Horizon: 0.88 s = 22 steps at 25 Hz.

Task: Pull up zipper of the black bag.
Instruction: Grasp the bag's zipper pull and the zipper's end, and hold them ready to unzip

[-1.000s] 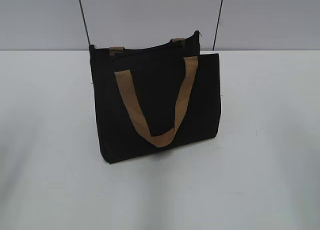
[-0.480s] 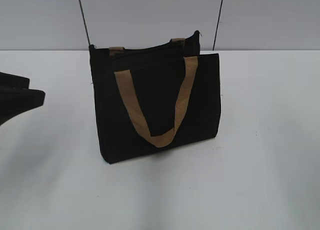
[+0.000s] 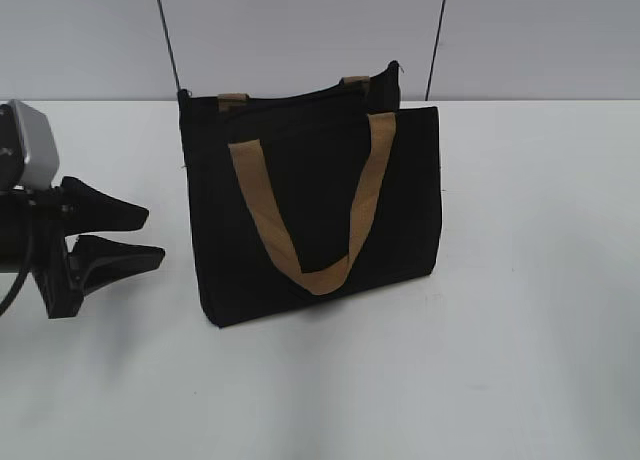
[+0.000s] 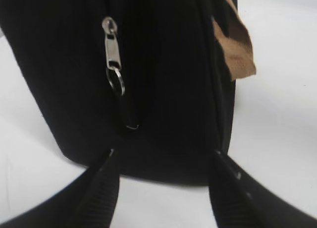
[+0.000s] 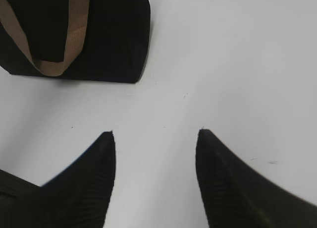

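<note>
I should next pinch the tail by its loose bottom end (image 4: 130, 121) with my left gripper to pull up the zipper, since the zipper's black tail (image 4: 125, 105) hangs slack down the bag's end.
The black bag (image 3: 310, 210) stands upright on the white table, a tan handle (image 3: 320, 275) hanging down its front. My left gripper (image 3: 152, 235) is open and empty, to the left of the bag's left end and apart from it. In the left wrist view the bag's end (image 4: 163, 64) fills about half the frame, with white table at both sides and below. The zipper's silver pull and ring (image 4: 112, 54) hang there, above and left of my open jaws (image 4: 164, 153). My right gripper (image 5: 154, 134) is open and empty over bare table, below and right of the bag (image 5: 109, 34). It is outside the exterior view.
The white table (image 3: 520, 310) stretches around the bag, with a grey wall (image 3: 300, 30) behind it. Two thin dark cables (image 3: 168, 35) run up the wall behind the bag.
My left gripper has come into the exterior view from the left edge and moved right toward the bag's left end. The bag has not moved.
</note>
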Available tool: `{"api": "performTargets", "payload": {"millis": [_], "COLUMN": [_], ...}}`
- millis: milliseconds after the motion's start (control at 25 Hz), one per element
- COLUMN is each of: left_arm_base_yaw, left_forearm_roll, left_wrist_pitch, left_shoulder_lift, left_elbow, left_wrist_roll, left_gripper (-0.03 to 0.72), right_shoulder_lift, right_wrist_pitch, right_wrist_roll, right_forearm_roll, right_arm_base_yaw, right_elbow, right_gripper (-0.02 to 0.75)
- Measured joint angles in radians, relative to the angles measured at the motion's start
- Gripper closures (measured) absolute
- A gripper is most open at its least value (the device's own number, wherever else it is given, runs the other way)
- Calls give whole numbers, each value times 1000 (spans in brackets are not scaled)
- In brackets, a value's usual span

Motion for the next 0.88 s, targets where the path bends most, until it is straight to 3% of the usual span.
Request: {"api": "performTargets", "payload": {"millis": [400,760,880], "left_arm_base_yaw": [-76,-148,-157], "left_forearm_roll": [-11,-10,-10], "left_wrist_pitch": [-3,-40,-70], "left_shoulder_lift": [214,311,315], "left_elbow": [-206,-287,-305], "left_wrist_roll": [15,15,15], "left_gripper": [253,255,288], "right_shoulder_lift": [0,0,0], "right_wrist_pitch": [0,0,-1], "right_wrist_roll": [-3,-3,-3], "right_forearm_roll": [0,0,0], "right_arm_base_yaw": [0,0,0], "right_elbow": [0,0,0], "right_gripper": [328,328,328]}}
